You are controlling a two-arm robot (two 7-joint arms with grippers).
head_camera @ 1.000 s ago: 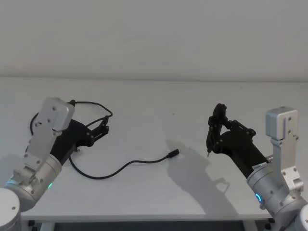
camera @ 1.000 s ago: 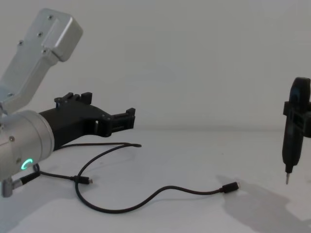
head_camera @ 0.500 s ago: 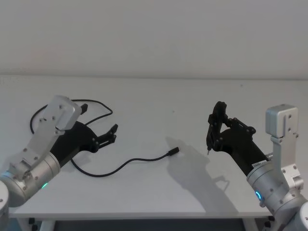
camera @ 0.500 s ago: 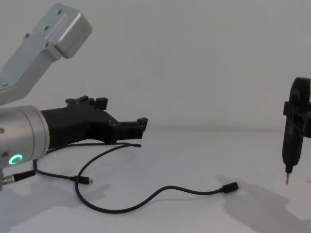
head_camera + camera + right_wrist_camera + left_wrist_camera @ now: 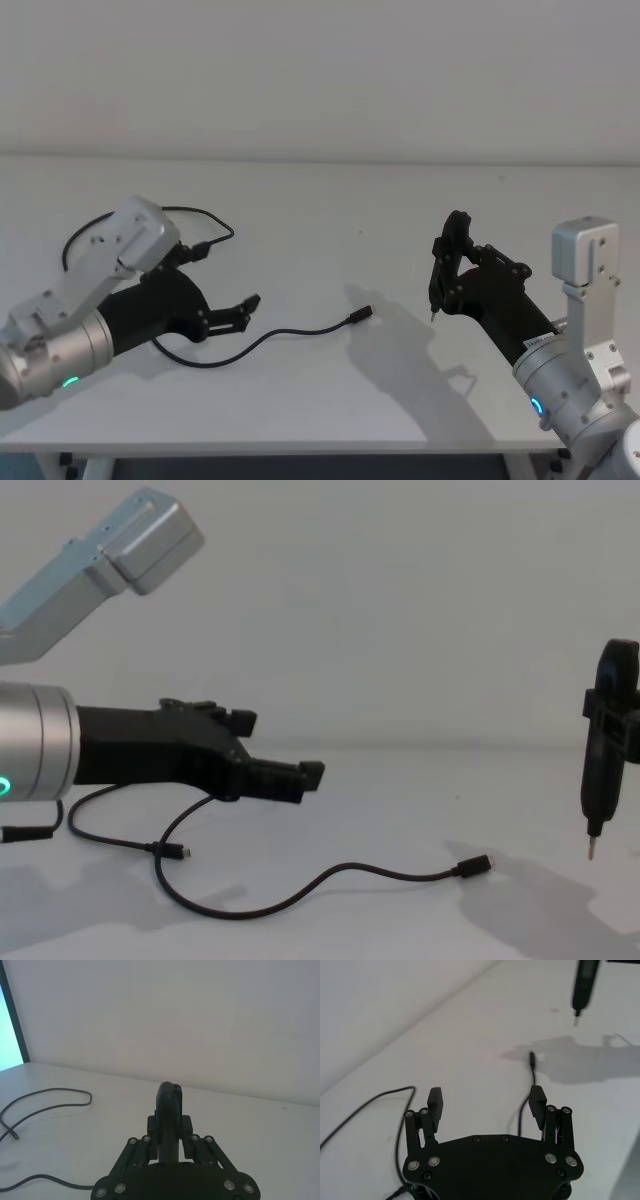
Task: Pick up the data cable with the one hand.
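Note:
The data cable point(image 5: 330, 876) should be picked up next with my left gripper, by the thin cord just behind its plug point(image 5: 425, 877).
The data cable point(image 5: 300, 332) lies loose on the white table, a thin black line. One plug point(image 5: 360, 318) points toward mid-table, and the far part loops back behind my left arm. In the chest view the cable point(image 5: 330, 876) sags in front, with its plug point(image 5: 476, 865) to the right. My left gripper point(image 5: 243, 311) is open, hovering just above and behind the cable's near curve without touching it. In the left wrist view the cable point(image 5: 522, 1110) runs up beside one fingertip of the left gripper point(image 5: 486, 1102). My right gripper point(image 5: 443, 268) stands still off to the right.
The right gripper point(image 5: 598, 760) is shut on a slim dark tool with its thin tip pointing down, casting a shadow on the table point(image 5: 320, 210). A second small plug point(image 5: 183, 854) lies at the left, and a short dark lead point(image 5: 28, 833) hangs from my left arm.
My left gripper has swung forward and toward mid-table, dropping lower over the cable's near curve, still open. The right arm and the cable have not moved.

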